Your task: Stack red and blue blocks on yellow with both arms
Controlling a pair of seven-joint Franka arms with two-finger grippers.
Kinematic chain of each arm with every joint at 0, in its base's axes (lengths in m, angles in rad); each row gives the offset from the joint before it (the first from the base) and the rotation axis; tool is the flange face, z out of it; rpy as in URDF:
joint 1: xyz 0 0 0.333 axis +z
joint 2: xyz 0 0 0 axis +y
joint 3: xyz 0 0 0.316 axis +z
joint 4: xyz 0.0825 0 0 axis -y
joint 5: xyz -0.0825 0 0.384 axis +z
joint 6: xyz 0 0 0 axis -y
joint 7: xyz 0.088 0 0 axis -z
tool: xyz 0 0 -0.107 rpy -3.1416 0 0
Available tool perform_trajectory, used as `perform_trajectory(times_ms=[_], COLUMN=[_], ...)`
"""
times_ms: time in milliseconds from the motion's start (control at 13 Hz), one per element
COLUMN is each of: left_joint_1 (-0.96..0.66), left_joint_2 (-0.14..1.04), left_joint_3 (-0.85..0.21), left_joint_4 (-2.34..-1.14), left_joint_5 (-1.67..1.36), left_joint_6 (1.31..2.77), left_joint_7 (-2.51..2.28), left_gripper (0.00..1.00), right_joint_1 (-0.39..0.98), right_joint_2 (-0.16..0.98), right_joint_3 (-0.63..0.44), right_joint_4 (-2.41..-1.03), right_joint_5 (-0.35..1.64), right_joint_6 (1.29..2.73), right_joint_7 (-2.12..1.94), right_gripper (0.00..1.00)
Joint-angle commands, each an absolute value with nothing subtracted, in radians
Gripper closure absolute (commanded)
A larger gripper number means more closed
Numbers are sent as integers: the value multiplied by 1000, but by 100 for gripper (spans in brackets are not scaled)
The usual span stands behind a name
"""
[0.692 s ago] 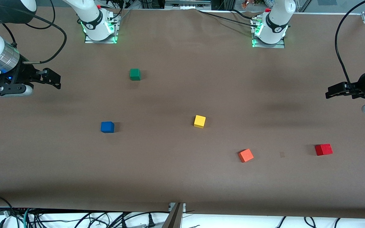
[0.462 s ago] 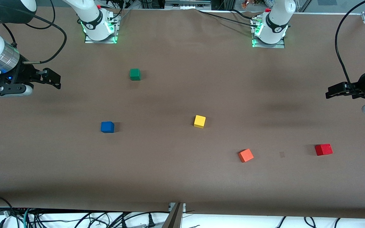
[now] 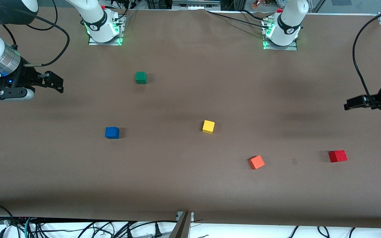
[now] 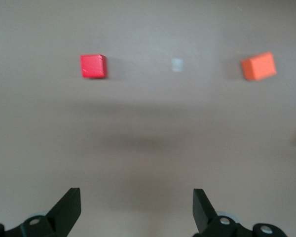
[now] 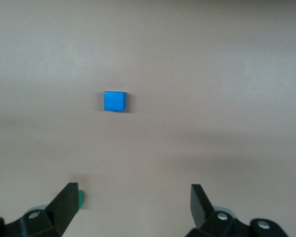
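My left gripper should grip the sides of the red cube next, so it can stack the red cube on the yellow cube.
The yellow cube [image 3: 208,126] sits mid-table. The blue cube [image 3: 112,132] lies toward the right arm's end, and shows in the right wrist view [image 5: 114,100]. The red cube [image 3: 338,156] lies toward the left arm's end, nearer the front camera, and shows in the left wrist view [image 4: 93,66]. My left gripper [image 3: 348,106] is open and empty, up in the air at the left arm's end of the table; it shows in its wrist view [image 4: 136,207]. My right gripper [image 3: 59,85] is open and empty, up in the air at the right arm's end; it shows in its wrist view [image 5: 133,205].
An orange cube [image 3: 256,162] lies between the yellow and red cubes, nearer the front camera; it shows in the left wrist view [image 4: 258,66]. A green cube [image 3: 141,77] sits closer to the right arm's base. Cables hang along the table's front edge.
My left gripper has moved a little lower in the front view and toward the table's end. The right arm and all the cubes have not moved.
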State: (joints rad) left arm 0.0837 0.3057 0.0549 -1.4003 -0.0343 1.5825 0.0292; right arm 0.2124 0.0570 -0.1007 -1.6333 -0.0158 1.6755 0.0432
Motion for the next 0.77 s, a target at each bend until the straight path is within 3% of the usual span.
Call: perform_trajectory(times_ms=[0, 692], left_joint_1=[126, 187], left_joint_2=[425, 696], left_joint_3=[52, 51], left_joint_4=[-1351, -1405], left_joint_5=[-14, 3], left_joint_6=[1676, 2063], left_joint_7=[41, 47], left_gripper=[0, 0], right_joint_1=[209, 209], right_joint_2=[64, 64], right_joint_3=[-95, -95], right_joint_4=[-1609, -1609], right_joint_5=[-26, -28], right_joint_6=[1657, 1657], right_joint_7=[38, 38], right_gripper=[0, 0])
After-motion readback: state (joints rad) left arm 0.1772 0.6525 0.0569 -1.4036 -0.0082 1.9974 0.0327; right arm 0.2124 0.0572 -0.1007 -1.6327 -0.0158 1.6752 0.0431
